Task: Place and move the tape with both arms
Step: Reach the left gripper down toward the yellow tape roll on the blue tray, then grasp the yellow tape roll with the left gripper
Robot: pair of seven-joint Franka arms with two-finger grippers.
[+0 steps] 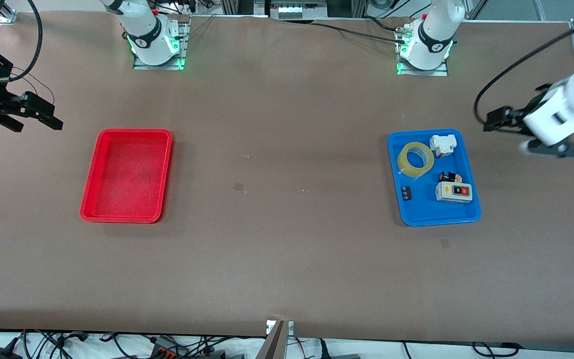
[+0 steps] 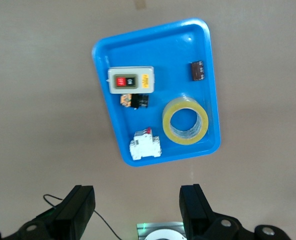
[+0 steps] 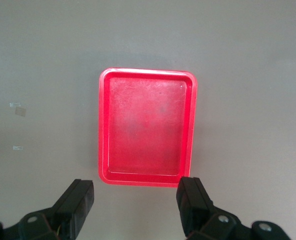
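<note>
The tape needs to move out of the blue tray [image 1: 434, 217]. My left gripper will grab the tape by its rim [image 1: 416, 171] next.
The tape [image 1: 406, 162], a yellow-tan ring, lies flat in the blue tray [image 1: 434, 217], in the corner toward the robots' bases and the table's middle. It also shows in the left wrist view [image 2: 167, 121]. My left gripper [image 1: 491, 122] is open and empty, up in the air over bare table beside the blue tray, toward the left arm's end; its own view [image 2: 138, 192] shows the jaws wide apart. My right gripper [image 1: 50, 114] is open and empty, over the table beside the red tray [image 1: 126, 174], toward the right arm's end; its jaws [image 3: 135, 187] stand wide apart.
The red tray [image 3: 145, 132] is empty. The blue tray [image 2: 153, 55] also holds a grey switch box [image 1: 454, 192], a white breaker [image 1: 443, 144], a small black part [image 1: 405, 193] and a small black-and-orange piece [image 1: 449, 177]. Small tape scraps [image 1: 239, 187] lie mid-table.
</note>
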